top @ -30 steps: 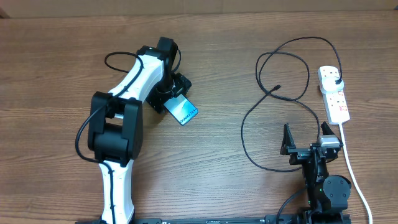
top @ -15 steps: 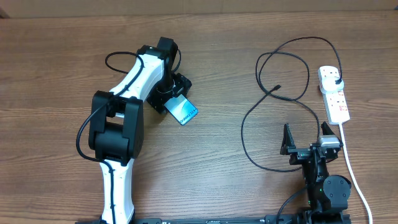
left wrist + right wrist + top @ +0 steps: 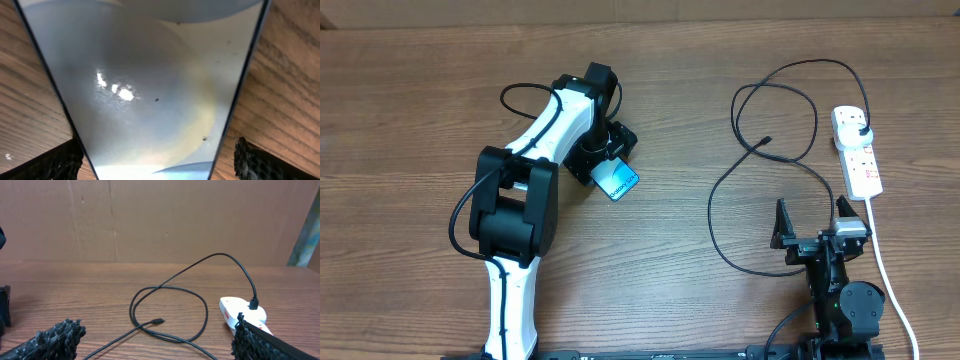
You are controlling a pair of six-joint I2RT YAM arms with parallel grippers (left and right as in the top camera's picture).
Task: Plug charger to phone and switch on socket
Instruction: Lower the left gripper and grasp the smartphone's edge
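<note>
I need to grab the phone (image 3: 618,181) by its side edges with my left gripper next and leave its lettered end free. Then I can hand the phone over to my right gripper.
The phone (image 3: 618,181), with a light blue screen, lies on the table left of centre. It fills the left wrist view (image 3: 145,85). My left gripper (image 3: 605,160) is open, with one finger on each side of the phone's end and a strip of wood showing beside the right finger (image 3: 155,167). The black charger cable (image 3: 740,110) loops across the right side. Its connector tip (image 3: 767,140) (image 3: 158,321) lies free on the wood. Its plug (image 3: 861,128) (image 3: 254,302) sits in the white socket strip (image 3: 860,165) (image 3: 231,311). My right gripper (image 3: 810,232) (image 3: 155,342) is open and empty, near the front edge.
The socket's thick white cord (image 3: 885,265) runs to the front right. A cardboard wall (image 3: 160,220) stands behind the table. The table is brown wood (image 3: 700,60).
My left arm has shifted a little to the right and now covers more of the phone. The phone, the cable and the right arm have not moved.
</note>
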